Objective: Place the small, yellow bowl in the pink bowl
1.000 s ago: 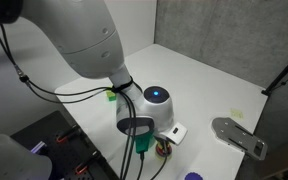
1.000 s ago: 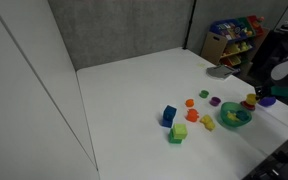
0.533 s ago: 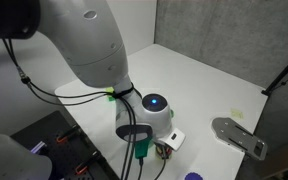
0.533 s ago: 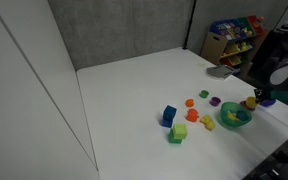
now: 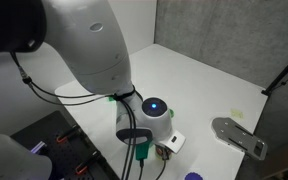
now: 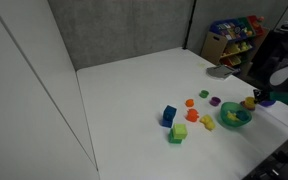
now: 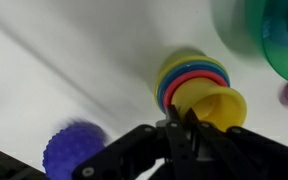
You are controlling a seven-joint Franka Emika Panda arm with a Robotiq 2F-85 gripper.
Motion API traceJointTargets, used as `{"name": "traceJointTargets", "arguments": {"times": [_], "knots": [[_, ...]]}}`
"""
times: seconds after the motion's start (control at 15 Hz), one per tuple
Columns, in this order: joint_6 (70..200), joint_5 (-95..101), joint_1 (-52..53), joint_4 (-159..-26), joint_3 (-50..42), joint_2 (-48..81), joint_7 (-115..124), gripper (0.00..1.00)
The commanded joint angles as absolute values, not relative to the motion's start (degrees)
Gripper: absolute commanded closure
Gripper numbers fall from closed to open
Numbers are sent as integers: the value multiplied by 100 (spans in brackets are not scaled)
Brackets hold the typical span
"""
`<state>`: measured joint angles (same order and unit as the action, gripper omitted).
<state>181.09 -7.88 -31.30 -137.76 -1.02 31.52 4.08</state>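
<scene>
My gripper opens now, since the yellow bowl's lower end lies over the pink bowl's opening [image 7: 191, 80]. If released, the yellow bowl would drop inside.
In the wrist view my gripper [image 7: 181, 118] is shut on the near rim of the small yellow bowl [image 7: 220, 104], which is tilted with its mouth towards the camera. The bowl sits against a nest of small bowls whose rims show as rings: the pink bowl [image 7: 191, 77] is the red-pink ring, with a blue and a yellow ring outside it. I cannot tell whether the yellow bowl rests inside the pink one or hangs just above it. In an exterior view the gripper [image 6: 252, 102] is beside the teal-green bowl [image 6: 234, 117].
The big teal-green bowl [image 7: 284, 40] lies close to the right of the nest. A blue-purple lumpy toy [image 7: 74, 150] lies to the left. A blue block [image 6: 169, 115], a yellow-green block [image 6: 178, 131] and several small toys lie on the white table [image 6: 134, 85]. A grey part [image 5: 239, 135] lies near the table edge.
The arm has shifted a little in an exterior view. The gripper stays shut on the small yellow bowl beside the teal-green bowl.
</scene>
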Motion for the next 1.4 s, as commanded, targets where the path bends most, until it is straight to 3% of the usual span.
{"name": "traceJointTargets", "arguments": {"times": [0.0,0.53,1.33], "knots": [[18059,-845,-3473,-13697,190,3146,221,64],[17638,-980,-3851,-13614,750,2768,265,1],[15882,-555,-1415,-13624,-830,1384,750,0]]}}
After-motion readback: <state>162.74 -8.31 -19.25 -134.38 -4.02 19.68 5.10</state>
